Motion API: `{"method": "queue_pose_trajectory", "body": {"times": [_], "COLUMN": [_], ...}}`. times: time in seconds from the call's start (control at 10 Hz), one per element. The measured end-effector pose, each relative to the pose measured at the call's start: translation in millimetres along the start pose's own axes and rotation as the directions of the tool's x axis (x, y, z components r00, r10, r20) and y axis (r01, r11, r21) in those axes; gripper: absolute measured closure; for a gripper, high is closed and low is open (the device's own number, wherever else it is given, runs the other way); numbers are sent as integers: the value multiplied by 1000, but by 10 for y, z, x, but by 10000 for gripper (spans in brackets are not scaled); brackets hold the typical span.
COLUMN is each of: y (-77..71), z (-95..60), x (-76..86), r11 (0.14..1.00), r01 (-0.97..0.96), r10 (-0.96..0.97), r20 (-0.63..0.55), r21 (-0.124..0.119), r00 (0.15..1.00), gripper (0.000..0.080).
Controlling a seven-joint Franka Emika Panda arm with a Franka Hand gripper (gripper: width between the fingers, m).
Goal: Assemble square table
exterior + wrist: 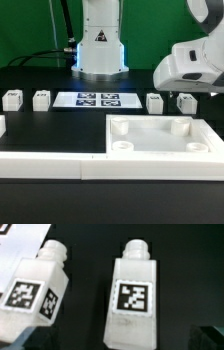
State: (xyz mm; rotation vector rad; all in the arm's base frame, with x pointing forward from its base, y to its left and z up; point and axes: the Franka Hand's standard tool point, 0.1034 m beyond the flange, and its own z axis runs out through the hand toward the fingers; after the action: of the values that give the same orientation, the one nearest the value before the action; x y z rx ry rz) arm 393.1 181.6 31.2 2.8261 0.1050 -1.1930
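Note:
I am not ready to close yet, because my fingers are above the tagged leg and would miss it, so I need to lower my gripper first, then close it on the leg.
The white square tabletop (165,138) lies rim up at the front, with round sockets in its corners. Two tagged white legs (12,99) (41,99) lie flat at the exterior view's left, and two more (155,102) (186,102) at its right. My gripper (186,92) hangs just over the rightmost leg. In the wrist view that leg (135,294) lies between my gripper's (120,341) dark fingers (206,337), which stand wide apart and do not touch it. The neighbouring leg (38,291) lies beside it. The gripper is open and empty.
The marker board (97,99) lies between the two pairs of legs, and its corner shows in the wrist view (8,232). A long low white wall strip (40,160) runs along the front left. The robot base (100,45) stands at the back.

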Motion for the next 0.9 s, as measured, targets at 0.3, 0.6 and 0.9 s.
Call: {"method": "queue_pose_trajectory", "body": {"times": [0.3, 0.6, 0.9], "y": [-65, -200, -209], "z": [71, 346, 363], "x": [-26, -9, -10], "r11": [997, 989, 989], "r01": [-61, -128, -125], "r10": [60, 117, 114], "r20": [40, 141, 143], "r21": [38, 74, 72], "r00": [997, 983, 983], "gripper": [150, 150, 272]}}
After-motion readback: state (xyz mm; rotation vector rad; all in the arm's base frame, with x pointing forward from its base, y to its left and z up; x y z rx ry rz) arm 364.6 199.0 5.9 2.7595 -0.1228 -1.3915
